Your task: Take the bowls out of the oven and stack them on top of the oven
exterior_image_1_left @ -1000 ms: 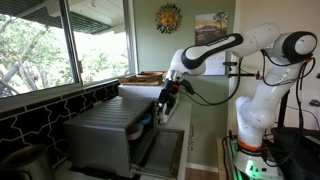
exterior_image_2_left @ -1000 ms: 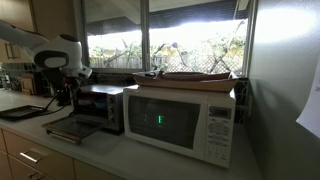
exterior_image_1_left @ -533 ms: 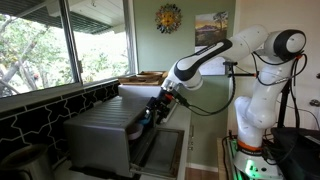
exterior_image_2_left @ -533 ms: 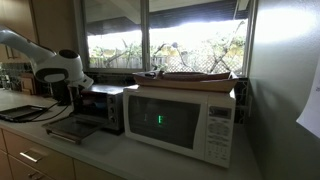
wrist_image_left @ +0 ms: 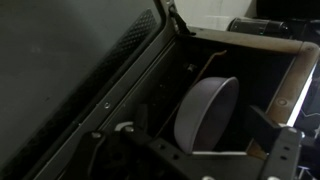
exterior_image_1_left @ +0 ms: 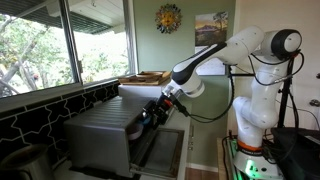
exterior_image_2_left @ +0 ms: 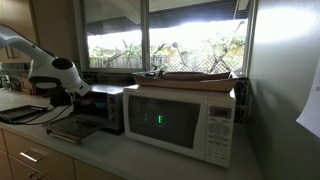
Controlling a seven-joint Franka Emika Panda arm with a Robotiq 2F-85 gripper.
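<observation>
The lilac bowl's near rim at the oven's opening is the part my gripper needs to grab, so that the bowl's bottom stays free to be set on the oven.
The grey metal oven stands on the counter with its front door dropped open; it also shows in an exterior view. My gripper is at the oven's open mouth, reaching into the cavity. In the wrist view a lilac bowl sits inside the dark oven, and it lies between my spread fingers, untouched. The gripper is open. The light blue bowl shows in the oven in an exterior view. In an exterior view my gripper is mostly hidden by the arm.
A white microwave stands beside the oven with a wooden tray on top. A dark flat tray lies on the counter on the other side. Windows run behind the counter. The oven's top is bare.
My arm has lowered and pushed the gripper from in front of the oven's upper edge down into the open mouth. The bowl has not moved.
</observation>
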